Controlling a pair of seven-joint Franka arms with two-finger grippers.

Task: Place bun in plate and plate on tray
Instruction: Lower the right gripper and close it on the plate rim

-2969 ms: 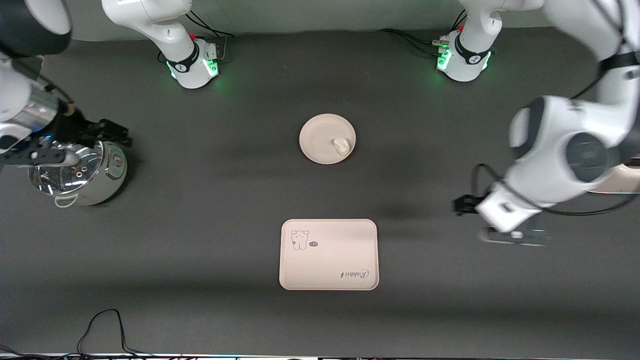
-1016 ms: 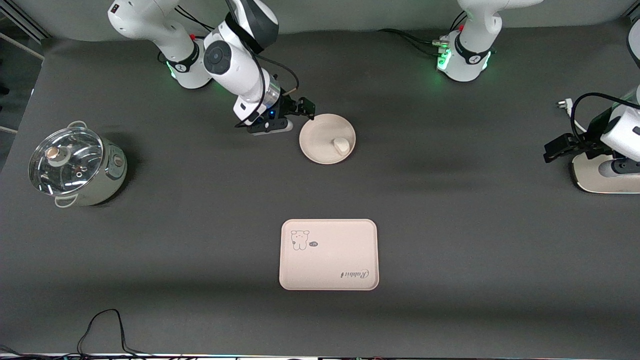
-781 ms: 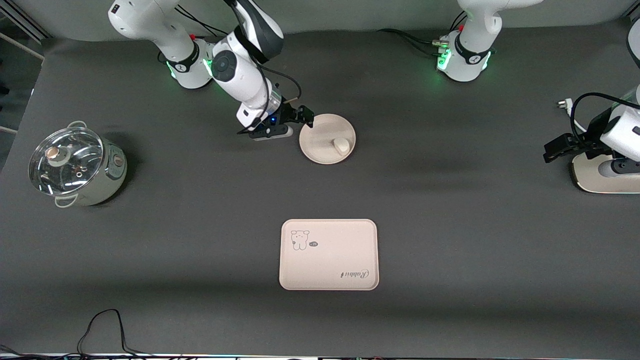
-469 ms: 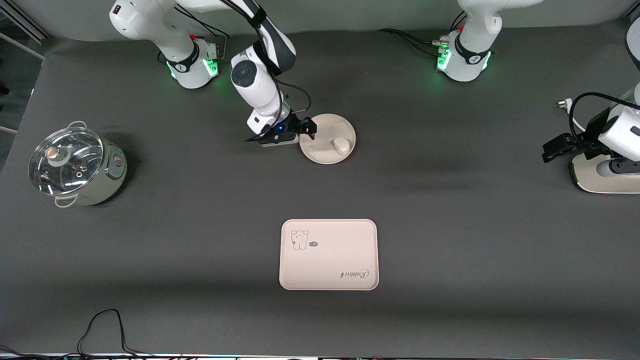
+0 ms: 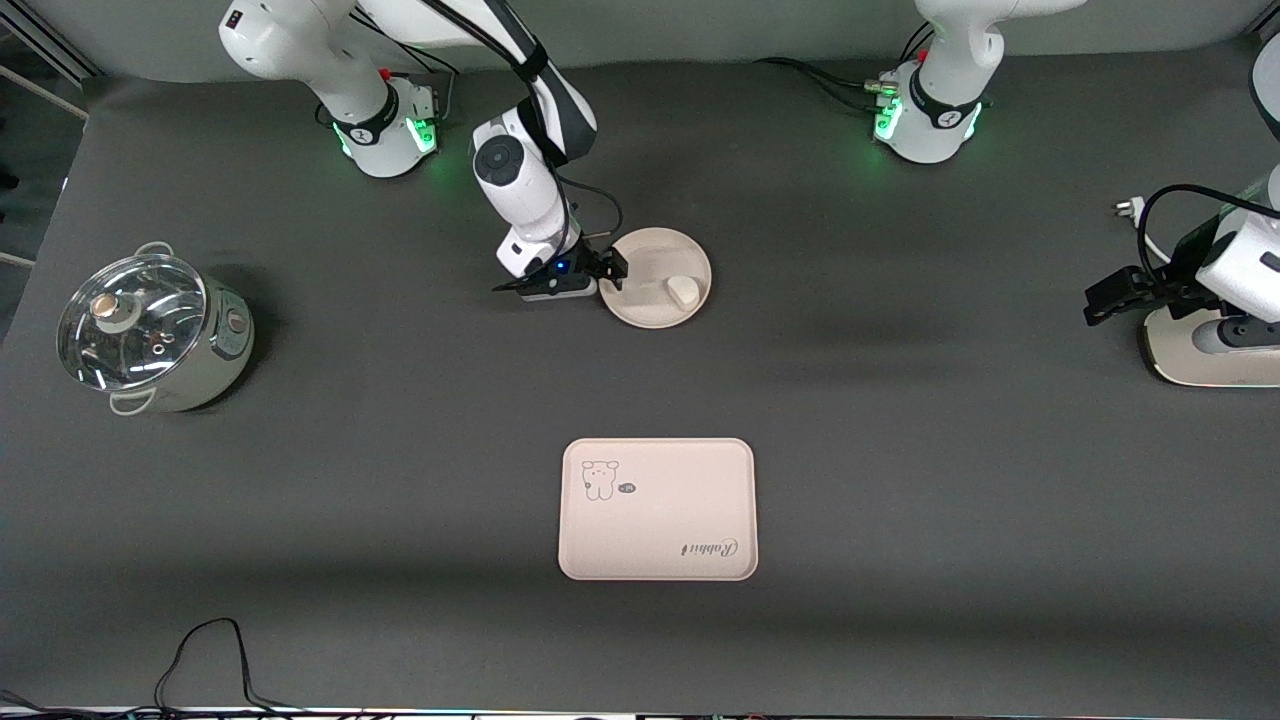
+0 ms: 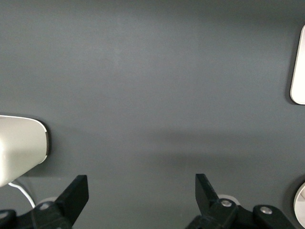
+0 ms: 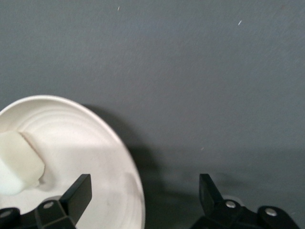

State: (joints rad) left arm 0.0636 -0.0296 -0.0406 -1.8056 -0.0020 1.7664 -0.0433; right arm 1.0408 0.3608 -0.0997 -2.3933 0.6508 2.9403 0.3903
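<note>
The bun should stay put while the plate goes onto the tray (image 5: 657,508), so the robot's right gripper needs to grab the plate by its rim next.
The round cream-pink plate (image 5: 655,277) lies on the dark table between the two arm bases. The off-white bun (image 5: 684,291) sits in it, near the rim toward the left arm's end. My right gripper (image 5: 612,272) is open, low at the plate's rim toward the right arm's end. In the right wrist view the plate (image 7: 86,152) and bun (image 7: 16,162) show, and the gripper (image 7: 144,195) straddles the rim, one finger over the plate, one outside. The tray (image 5: 657,508) lies nearer the camera. My left gripper (image 5: 1105,300) is open and empty and waits at its end, also shown in its wrist view (image 6: 140,191).
A cream-white electric pot with a glass lid (image 5: 150,335) stands at the right arm's end of the table. A white rounded appliance (image 5: 1210,350) with a cable sits by the left gripper, also seen in the left wrist view (image 6: 21,148). A black cable (image 5: 210,650) lies near the front edge.
My right arm swung from the pot to the plate, then came down at its rim. My left arm pulled back to its end by the white appliance and has stayed there.
</note>
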